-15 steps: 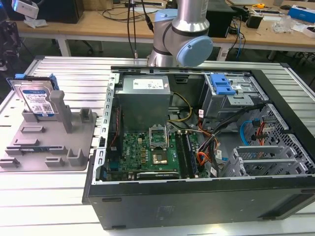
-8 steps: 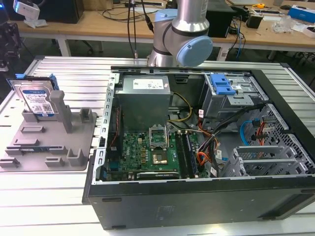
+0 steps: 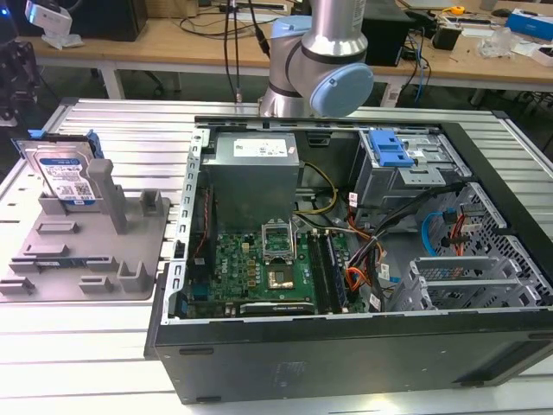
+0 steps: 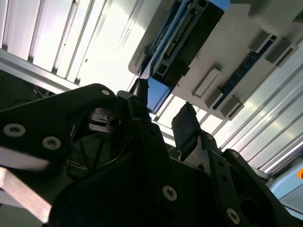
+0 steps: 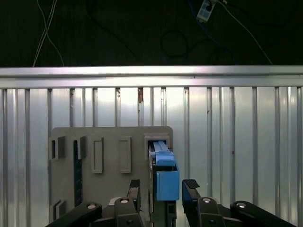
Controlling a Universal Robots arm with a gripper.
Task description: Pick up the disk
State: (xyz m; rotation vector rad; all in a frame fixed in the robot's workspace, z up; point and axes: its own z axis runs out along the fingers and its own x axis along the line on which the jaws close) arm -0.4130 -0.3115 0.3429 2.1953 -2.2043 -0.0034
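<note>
The gripper's fingers hang above the blue bar of the disk, short of the disk's sides in the grey tray (image 3: 86,251). It is too early to close, so my gripper lowers first.
The disk (image 3: 62,173) is a silver hard drive with a blue-and-white label and blue side rails. It stands on edge, leaning in the grey tray (image 3: 86,251) at the exterior view's left. In the first wrist view the disk (image 5: 163,172) shows edge-on with its blue rail toward the camera. My gripper (image 5: 163,189) is open, one black finger on each side of that rail with a gap to each. In the second wrist view the gripper (image 4: 163,111) frames the blue rail end, and the disk (image 4: 189,33) runs away along the tray (image 4: 246,52).
An open computer case (image 3: 346,259) lies on the ribbed metal table (image 3: 130,130) at the exterior view's right of the tray. It holds a motherboard, a power supply and a blue bracket with a drive cage (image 3: 393,151). The arm (image 3: 320,60) rises behind the case. Upright tray posts (image 3: 108,190) stand beside the disk.
</note>
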